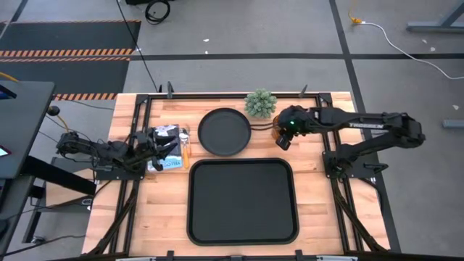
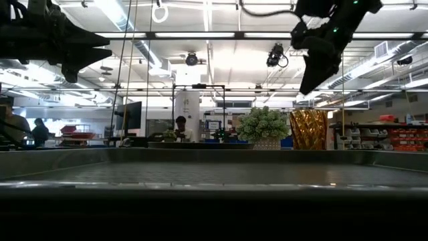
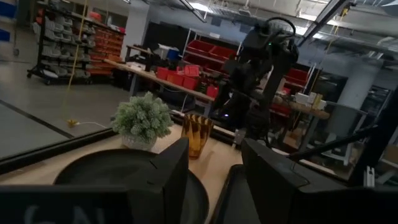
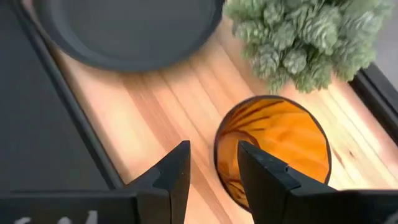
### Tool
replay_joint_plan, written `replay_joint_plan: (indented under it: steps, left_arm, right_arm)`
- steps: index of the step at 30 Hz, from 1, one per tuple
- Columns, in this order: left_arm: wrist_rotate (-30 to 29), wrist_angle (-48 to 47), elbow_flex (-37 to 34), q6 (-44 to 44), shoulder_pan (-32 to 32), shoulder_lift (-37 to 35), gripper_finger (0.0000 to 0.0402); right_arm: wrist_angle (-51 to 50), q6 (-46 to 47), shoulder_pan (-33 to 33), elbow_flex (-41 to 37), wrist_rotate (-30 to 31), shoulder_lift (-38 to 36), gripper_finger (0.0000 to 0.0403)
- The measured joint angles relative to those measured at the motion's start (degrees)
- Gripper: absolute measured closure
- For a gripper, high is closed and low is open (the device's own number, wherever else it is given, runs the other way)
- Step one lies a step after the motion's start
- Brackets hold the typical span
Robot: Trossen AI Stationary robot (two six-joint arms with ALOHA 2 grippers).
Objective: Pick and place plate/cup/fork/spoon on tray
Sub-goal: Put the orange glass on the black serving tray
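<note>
The amber cup should be set upright on the black tray (image 1: 243,199), so next my right gripper should grab it by its rim (image 1: 275,125).
The amber cup (image 4: 277,146) stands upright on the wood table between the green plant (image 4: 311,37) and the tray; it also shows in the low view (image 2: 308,129). My right gripper (image 4: 211,168) is open and hovers just above the cup, clear of its rim (image 2: 307,84). One finger stands over the cup's mouth and the other outside its wall. The round black plate (image 1: 225,132) lies on the table beyond the empty black tray (image 1: 243,199). My left gripper (image 1: 170,148) is open and empty, raised at the table's left. Orange-handled cutlery (image 1: 186,150) lies beside it; fork and spoon cannot be told apart.
The green plant (image 1: 260,103) stands at the table's far edge, close behind the cup and plate. A white and blue object (image 1: 167,163) lies under my left gripper. Black frame rails run along the table's edges. Bare wood lies on both sides of the tray.
</note>
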Motion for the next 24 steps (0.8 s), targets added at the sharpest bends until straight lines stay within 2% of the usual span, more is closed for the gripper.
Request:
replay_joint_plan:
  steps: [8, 17, 24]
  left_arm:
    - [-0.02, 0.04, 0.00, 0.24, 0.00, 0.00, 0.0244]
    - [-0.02, 0.04, 0.00, 0.61, 0.00, 0.00, 0.0244]
    - [-0.02, 0.06, 0.00, 0.61, 0.00, 0.00, 0.0244]
  right_arm:
    - [-7.02, -2.67, -3.47, 5.39, -3.06, 8.50, 0.0264]
    - [-16.56, -4.71, -4.42, 12.44, -4.94, 16.93, 0.0270]
    - [-20.43, -7.24, -5.56, 14.90, -7.71, 22.12, 0.0270]
